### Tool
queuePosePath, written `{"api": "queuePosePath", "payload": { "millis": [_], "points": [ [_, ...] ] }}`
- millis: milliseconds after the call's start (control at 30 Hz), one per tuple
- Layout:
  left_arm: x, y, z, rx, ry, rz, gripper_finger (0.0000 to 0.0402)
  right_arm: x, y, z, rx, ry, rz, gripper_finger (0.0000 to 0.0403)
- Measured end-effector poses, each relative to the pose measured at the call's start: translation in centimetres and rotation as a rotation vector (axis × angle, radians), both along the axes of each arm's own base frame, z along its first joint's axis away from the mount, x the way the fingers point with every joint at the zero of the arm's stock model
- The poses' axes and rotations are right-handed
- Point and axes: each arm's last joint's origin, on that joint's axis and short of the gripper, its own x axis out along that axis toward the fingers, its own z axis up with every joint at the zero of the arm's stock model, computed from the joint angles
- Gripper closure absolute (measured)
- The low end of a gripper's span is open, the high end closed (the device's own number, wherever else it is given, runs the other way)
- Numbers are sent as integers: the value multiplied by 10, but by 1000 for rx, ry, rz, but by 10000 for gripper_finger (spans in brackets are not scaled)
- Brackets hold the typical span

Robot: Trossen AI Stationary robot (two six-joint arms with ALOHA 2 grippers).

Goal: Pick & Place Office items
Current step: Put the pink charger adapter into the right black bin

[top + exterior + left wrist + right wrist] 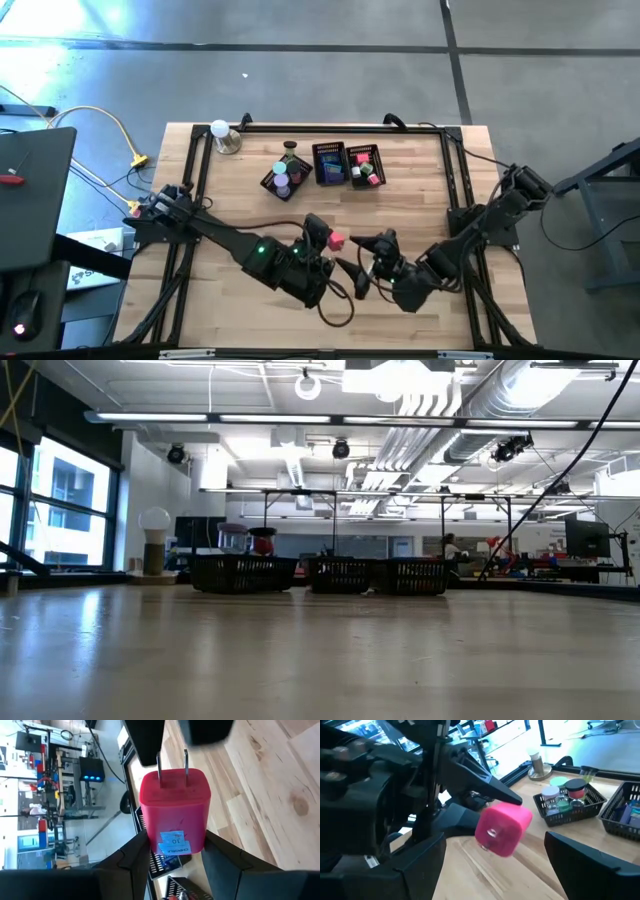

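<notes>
The pink-red block (336, 240) is ahead of the right gripper's fingers, so the right gripper would miss it if it closed now. The robot should move the right gripper toward it first.
A pink-red plug block (175, 805) with two metal prongs hangs over the middle of the table; my left gripper (176, 854) is shut on it. In the high view the block (336, 240) shows just right of my left gripper (322, 240). My right gripper (366, 256) stands open close to the block's right. In the right wrist view its fingers (427, 860) stand on either side of the block (502, 827), apart from it. More office items lie in three black mesh baskets (330, 164) at the back. My left gripper pinches the block's two opposite sides (150, 837) between its two fingers, at the end away from the prongs (160, 767). The fingers come from the table's left, slanting down. The block is lifted clear of the table, its prongs pointing away from the gripper.
A white ball on a metal base (222, 133) stands at the back left corner. Black rails (200, 160) run along the table's left, far and right sides. Bare wood (250, 210) lies between the baskets and both arms.
</notes>
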Motion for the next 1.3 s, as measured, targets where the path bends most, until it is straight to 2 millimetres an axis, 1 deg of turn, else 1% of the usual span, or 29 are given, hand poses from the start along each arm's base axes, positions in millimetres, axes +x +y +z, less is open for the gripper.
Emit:
{"api": "queuePosePath", "payload": {
  "millis": [267,433,533,733,900,1000,1067,1200,1233,1300],
  "points": [
    [4,9,0,-8,1,24,253,17,-23,-1,47,29,18,74],
    [5,9,0,-10,-1,26,253,27,-38,-1,59,41,6,73],
    [5,9,0,-10,-1,26,253,32,-45,-1,36,67,51,75],
    [4,8,0,-25,-13,33,253,38,-50,2,46,63,126,77],
    [3,4,-1,-28,-16,25,253,39,-51,2,40,65,127,79],
    [2,3,0,-28,-16,22,253,39,-52,2,40,69,125,99],
    [2,3,-1,-30,-17,23,253,39,-54,1,36,82,120,125],
    [2,3,-1,-27,-17,26,253,39,-54,0,40,84,119,190],
    [2,3,-1,-21,-14,25,253,40,-54,0,46,83,125,198],
    [1,3,-1,-15,-10,22,253,40,-54,0,55,86,142,200]
  ]
}}
